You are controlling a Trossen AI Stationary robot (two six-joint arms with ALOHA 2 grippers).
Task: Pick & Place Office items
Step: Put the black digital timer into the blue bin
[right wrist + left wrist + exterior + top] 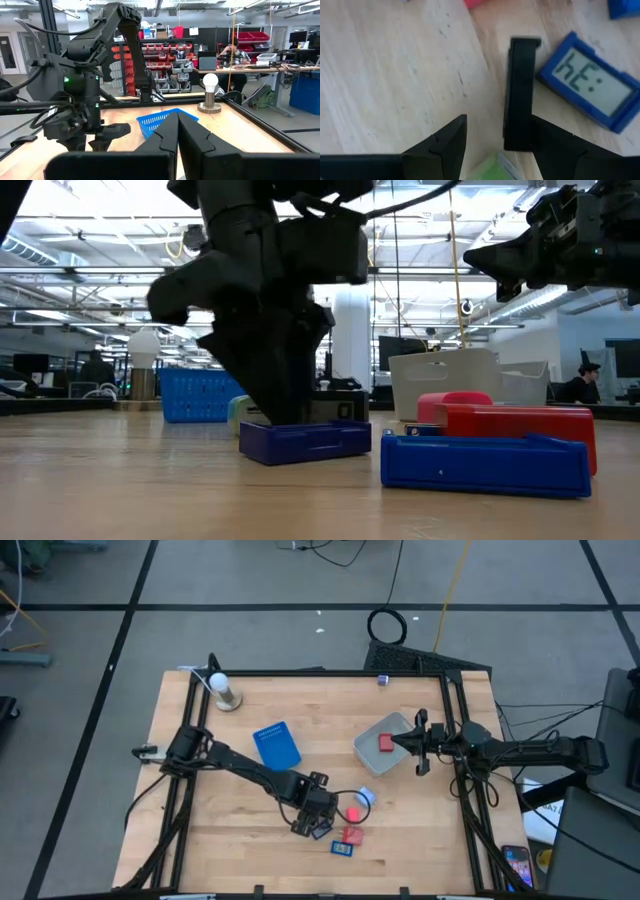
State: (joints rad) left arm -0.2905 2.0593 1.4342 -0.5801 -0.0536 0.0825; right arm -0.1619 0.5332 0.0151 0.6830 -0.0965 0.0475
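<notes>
I should next carry the black bar to the blue tray, so I should grab it with my left gripper by the bar's end (518,139) opposite its lipped tip.
My left gripper (314,824) (500,120) points down, low over a cluster of office items near the table's front. Its fingers are open. A black flat bar (520,95) lies between them, close along one finger, and a green bit (490,167) shows below. A blue-framed piece with a grey display (590,82) lies flat beside it. Nearby lie two red blocks (352,812) (352,836), a light-blue block (365,797) and another dark-and-blue rectangle (343,848). My right gripper (414,745) (177,127) is shut and empty, level over the clear tub's right rim. My left gripper stands astride the black bar, its fingers coming from above and lying along the bar's length. The bar's long side (532,130) runs right beside one finger (555,145). Whether they touch I cannot tell. The bar rests on the table.
The clear tub (366,747) at the right of centre holds a red block (385,742). A blue tray (278,746) lies left of centre. A white bulb on a stand (222,690) is at the far left. Bare wood shows at the near left.
</notes>
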